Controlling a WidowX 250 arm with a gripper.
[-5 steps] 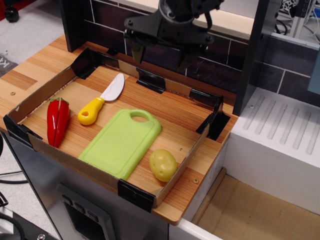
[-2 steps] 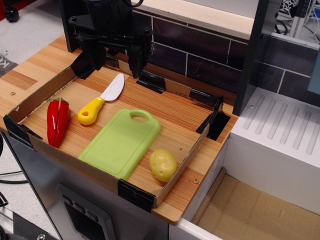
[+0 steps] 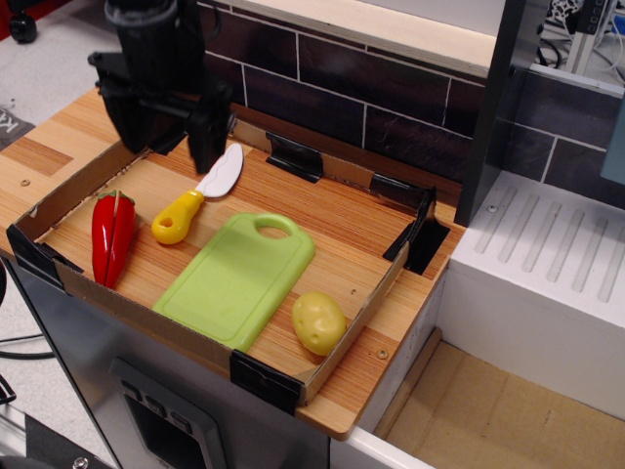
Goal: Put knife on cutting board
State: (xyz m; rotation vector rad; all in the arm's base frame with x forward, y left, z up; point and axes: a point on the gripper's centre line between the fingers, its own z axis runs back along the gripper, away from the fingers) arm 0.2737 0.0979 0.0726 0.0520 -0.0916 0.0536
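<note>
The knife should be picked up next by its yellow handle (image 3: 182,214), so that my gripper can put it on the cutting board (image 3: 237,277).
The knife (image 3: 198,196), with a yellow handle and white curved blade, lies on the wooden tray floor left of the light-green cutting board (image 3: 237,277). The board lies flat with its handle hole at the far end. My black gripper (image 3: 164,147) hangs open and empty above the tray's back left, just left of and above the knife's blade. Its two fingers point down with a wide gap between them.
A red pepper (image 3: 112,235) lies at the tray's left. A yellow potato (image 3: 318,322) sits by the board's front right corner. Low cardboard walls (image 3: 356,308) ring the tray. A dark tiled wall stands behind, a white drain rack (image 3: 557,254) to the right.
My gripper has swept left along the back of the tray and come lower, from above the board's far end to beside the knife's blade. The objects have not moved.
</note>
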